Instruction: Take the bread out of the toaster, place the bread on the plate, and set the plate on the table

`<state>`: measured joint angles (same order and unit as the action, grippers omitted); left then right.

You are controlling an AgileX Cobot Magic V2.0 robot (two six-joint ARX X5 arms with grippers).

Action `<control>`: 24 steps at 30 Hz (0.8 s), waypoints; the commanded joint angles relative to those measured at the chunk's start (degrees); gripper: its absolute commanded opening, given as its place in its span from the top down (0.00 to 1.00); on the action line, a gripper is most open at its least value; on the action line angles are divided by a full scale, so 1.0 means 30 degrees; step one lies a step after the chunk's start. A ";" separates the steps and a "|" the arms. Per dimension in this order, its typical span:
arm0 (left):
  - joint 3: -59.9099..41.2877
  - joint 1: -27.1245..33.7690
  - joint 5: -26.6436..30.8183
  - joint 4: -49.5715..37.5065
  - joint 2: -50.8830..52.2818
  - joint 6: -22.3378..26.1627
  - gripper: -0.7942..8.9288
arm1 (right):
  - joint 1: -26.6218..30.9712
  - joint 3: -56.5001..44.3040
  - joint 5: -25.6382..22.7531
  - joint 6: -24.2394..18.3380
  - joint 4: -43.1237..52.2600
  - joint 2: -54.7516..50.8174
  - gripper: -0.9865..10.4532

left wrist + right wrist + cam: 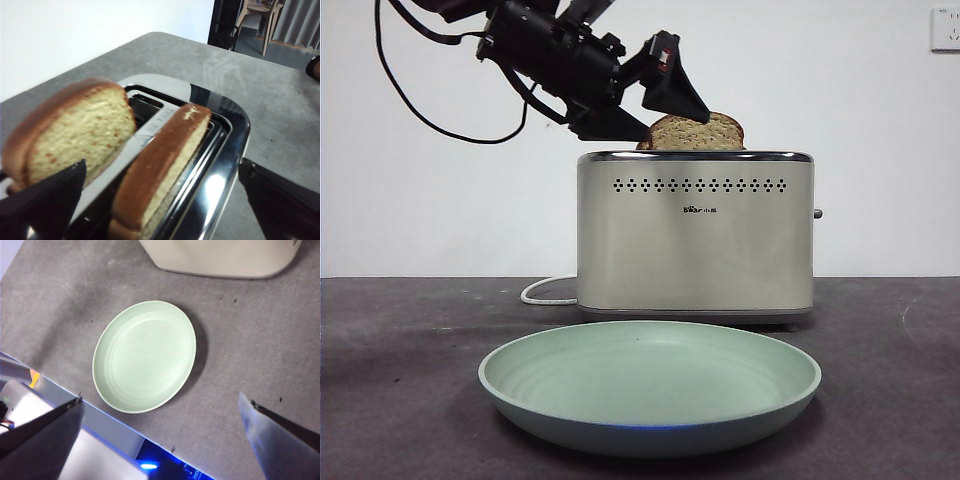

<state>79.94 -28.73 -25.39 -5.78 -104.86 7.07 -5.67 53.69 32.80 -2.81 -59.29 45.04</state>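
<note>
The bread's top crust is poking out, and the toaster slot (695, 154) hugs the lower part of the bread. My left gripper needs to grab the bread by its top crust (692, 120) next.
The cream toaster (695, 235) stands on the table (400, 380) with two slices poking up from its slots. The bread (692, 135) is the pale speckled slice in the slot nearer the front camera; a darker slice (728, 122) stands behind it. My left gripper (672, 122) comes down from the upper left and is open at the slices' left end. In the left wrist view its jaws (162, 167) are spread wide, with the bread (165, 155) between them and the second slice (75, 135) beside it. The mint-green plate (650, 430) lies empty in front of the toaster. My right gripper (161, 397) hovers open above the plate (145, 355).
A white cord (545, 290) runs from the toaster's left side along the table. A white wall stands close behind the toaster. The right wrist view shows the toaster's base (220, 260) beyond the plate and the table's near edge with a blue light (147, 466).
</note>
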 commanded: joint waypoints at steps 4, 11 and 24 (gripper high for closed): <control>0.0051 -0.0335 0.0087 -0.0131 -0.0576 0.0233 0.80 | -0.0036 0.0066 -0.0051 0.0066 0.0095 -0.0007 0.39; 0.0058 -0.0423 0.0182 -0.0226 -0.0568 0.0226 0.93 | -0.0036 0.0066 -0.0058 0.0066 0.0102 -0.0007 0.39; 0.1005 -0.0131 0.0459 0.0109 0.0612 -0.0007 0.93 | -0.0036 0.0066 -0.0058 0.0051 0.0095 -0.0007 0.39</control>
<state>82.24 -29.19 -23.31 -4.45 -104.62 7.44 -5.67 53.69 32.80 -2.81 -59.20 45.04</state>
